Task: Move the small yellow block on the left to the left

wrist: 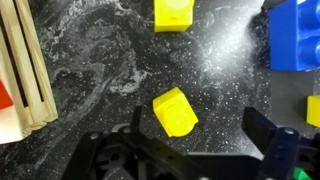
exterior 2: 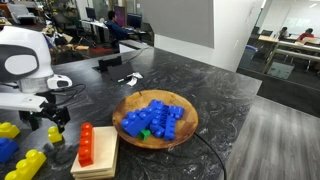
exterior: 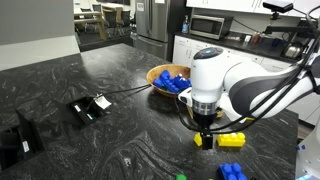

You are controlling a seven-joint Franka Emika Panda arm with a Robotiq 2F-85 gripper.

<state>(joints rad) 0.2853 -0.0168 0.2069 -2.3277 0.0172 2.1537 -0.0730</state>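
Note:
My gripper is ready to close on the small yellow block (exterior: 198, 140) (wrist: 175, 112): in an exterior view the fingers reach down beside it, and the block is in the gap between them.
The small yellow block (wrist: 175, 112) lies tilted on the dark marble counter. It sits between the fingers of my gripper (wrist: 200, 132), closer to the left finger. The gripper is open and low over the counter; I cannot tell if either finger touches the block. The gripper also shows in both exterior views (exterior: 205, 136) (exterior 2: 55, 126), where the small block is plainly visible beside the fingers. Another yellow brick (wrist: 172, 14) lies just beyond it.
A blue brick (wrist: 296, 35) and a yellow piece (wrist: 313, 110) lie to the right. A wooden block (wrist: 28, 70) carrying a red brick (exterior 2: 87, 145) stands to the left. A wooden bowl (exterior 2: 187, 133) of blue bricks, a yellow brick (exterior: 233, 140) and black boxes (exterior: 90, 107) are nearby.

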